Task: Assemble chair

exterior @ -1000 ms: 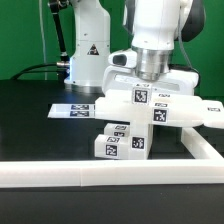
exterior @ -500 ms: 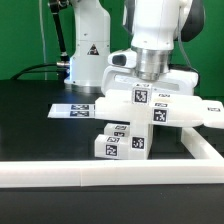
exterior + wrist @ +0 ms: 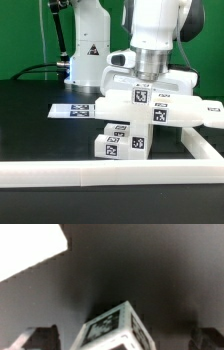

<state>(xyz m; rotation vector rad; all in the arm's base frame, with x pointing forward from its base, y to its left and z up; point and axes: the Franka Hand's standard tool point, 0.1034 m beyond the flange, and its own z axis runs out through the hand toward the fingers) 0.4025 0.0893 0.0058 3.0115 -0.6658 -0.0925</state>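
The small tagged cube [image 3: 112, 332] is between my fingers in the wrist view, so my gripper should close on it now.
The chair [image 3: 135, 120] stands in the middle of the black table as a partly joined stack of white blocky parts with black-and-white tags. A wide slab lies across the top over tagged blocks below. My gripper [image 3: 150, 88] is lowered behind the chair's white parts, and its fingertips are hidden behind the upper parts in the exterior view. In the wrist view a tagged white corner of the chair [image 3: 112, 330] rises between the two dark fingers [image 3: 40, 338]. The jaws stand wide apart with a clear gap on each side of the part, so the gripper [image 3: 122, 341] is open and touches nothing.
The marker board [image 3: 75, 108] lies flat on the exterior view's left of the chair. A long white L-shaped border rail [image 3: 100, 178] runs along the table's front and up the exterior view's right. The arm's base [image 3: 88, 55] stands behind.
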